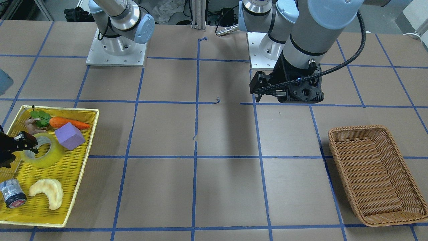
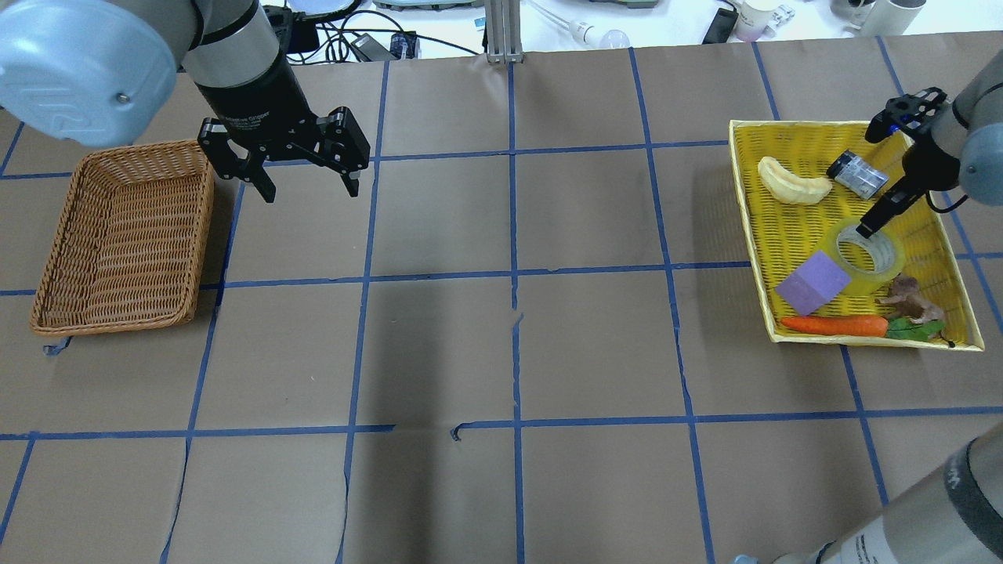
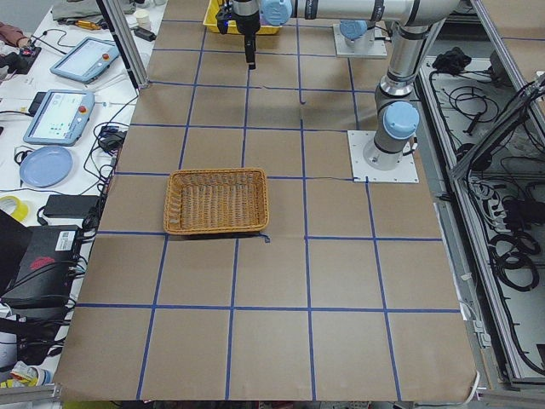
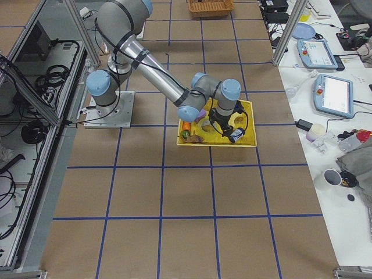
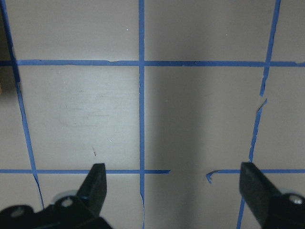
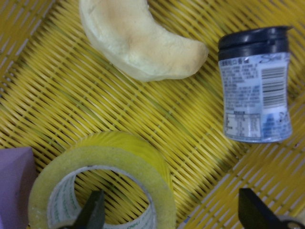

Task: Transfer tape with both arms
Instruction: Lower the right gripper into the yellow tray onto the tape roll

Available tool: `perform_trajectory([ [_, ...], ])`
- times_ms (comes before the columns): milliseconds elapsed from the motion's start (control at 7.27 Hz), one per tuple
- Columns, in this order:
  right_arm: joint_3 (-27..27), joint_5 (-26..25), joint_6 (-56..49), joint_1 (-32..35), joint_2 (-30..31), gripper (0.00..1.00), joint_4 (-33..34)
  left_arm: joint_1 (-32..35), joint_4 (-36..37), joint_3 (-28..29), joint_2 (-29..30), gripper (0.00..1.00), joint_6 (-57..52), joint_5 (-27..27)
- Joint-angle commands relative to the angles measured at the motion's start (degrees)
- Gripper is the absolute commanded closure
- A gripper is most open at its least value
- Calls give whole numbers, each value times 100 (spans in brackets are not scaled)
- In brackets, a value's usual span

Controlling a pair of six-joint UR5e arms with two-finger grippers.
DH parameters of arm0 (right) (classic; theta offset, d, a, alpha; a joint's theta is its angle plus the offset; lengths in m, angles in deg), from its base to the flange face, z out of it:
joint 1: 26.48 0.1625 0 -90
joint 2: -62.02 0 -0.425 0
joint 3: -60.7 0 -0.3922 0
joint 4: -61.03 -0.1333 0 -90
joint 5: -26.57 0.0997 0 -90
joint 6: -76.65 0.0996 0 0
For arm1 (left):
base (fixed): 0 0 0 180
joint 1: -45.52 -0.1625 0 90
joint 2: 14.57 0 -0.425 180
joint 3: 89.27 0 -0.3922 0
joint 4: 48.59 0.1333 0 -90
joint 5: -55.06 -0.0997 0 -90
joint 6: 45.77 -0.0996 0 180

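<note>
I will next move the tape out of the yellow tray, so I will grab the tape by its side (image 6: 162,198) with my right gripper.
The tape (image 2: 868,254), a translucent yellow roll with a pale core, lies flat in the yellow tray (image 2: 740,196). It also shows in the front view (image 1: 46,157) and the right wrist view (image 6: 119,157). My right gripper (image 2: 870,227) is open and low over the roll. One finger (image 6: 93,212) is inside the core and the other (image 6: 252,210) is outside, so the jaws straddle the roll's wall. My left gripper (image 2: 305,168) is open and empty. It hangs above the bare table beside the wicker basket (image 2: 117,235), and it shows in the left wrist view (image 5: 174,191).
The tray also holds a purple block (image 2: 811,283), a carrot (image 2: 834,325), a bread crescent (image 2: 791,184), a small can (image 2: 858,174) and a toy figure (image 2: 909,301). The block touches the roll. The basket (image 1: 374,174) holds nothing.
</note>
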Motion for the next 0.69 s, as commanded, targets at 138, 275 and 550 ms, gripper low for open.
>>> perform_trajectory([
  [138, -264, -231, 50, -4, -22, 100, 50, 0, 0, 0, 2, 0, 0, 0],
  [275, -238, -240, 67, -4, -22, 100, 50, 0, 0, 0, 10, 0, 0, 9],
  [550, -46, -231, 59, -4, 22, 100, 50, 0, 0, 0, 10, 0, 0, 9],
])
